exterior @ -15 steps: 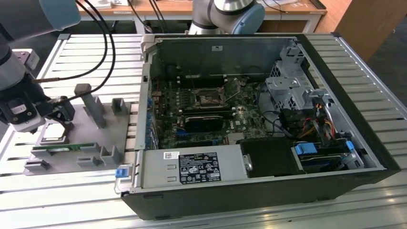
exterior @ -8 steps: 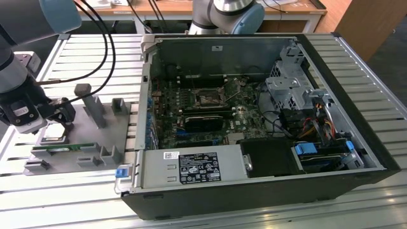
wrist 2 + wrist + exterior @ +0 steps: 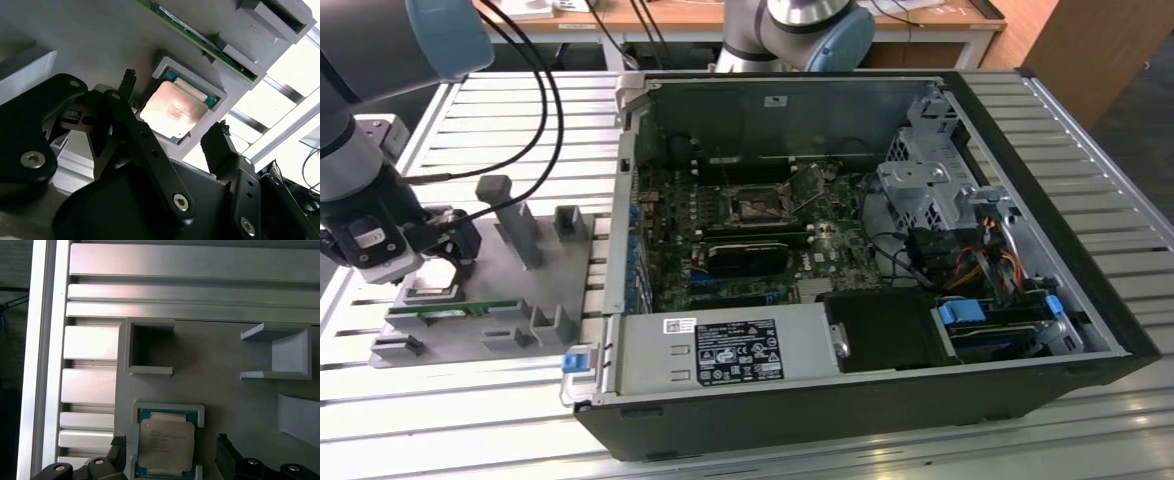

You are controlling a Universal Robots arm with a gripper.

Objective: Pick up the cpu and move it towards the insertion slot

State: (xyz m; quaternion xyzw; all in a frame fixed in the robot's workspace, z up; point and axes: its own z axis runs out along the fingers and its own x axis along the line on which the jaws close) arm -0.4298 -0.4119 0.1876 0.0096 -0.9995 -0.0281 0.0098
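Observation:
My gripper should close on the CPU now. My open fingers are beside both edges of the silvery CPU (image 3: 166, 445) in its framed hollow (image 3: 169, 406), so they would hold it.
The cpu (image 3: 172, 110) (image 3: 166, 444), a silvery square chip on a green edge, lies flat in a framed recess of the grey tray (image 3: 520, 312). My gripper (image 3: 440, 262) (image 3: 173, 106) (image 3: 170, 440) hangs just above it, open. One black fingertip (image 3: 129, 80) stands on one side of the chip and the other fingertip (image 3: 218, 134) on the opposite side, neither touching it. The insertion slot (image 3: 758, 207), a dark square socket in a silver frame, sits on the green board inside the open computer case, far toward the exterior view's right of the gripper.
A long green memory stick (image 3: 440, 312) (image 3: 200, 37) lies in the tray beside the chip's recess. Grey posts (image 3: 520, 225) rise from the tray. The silvery end wall of the case stands between tray and board. Cables (image 3: 550, 100) hang above the slatted table.

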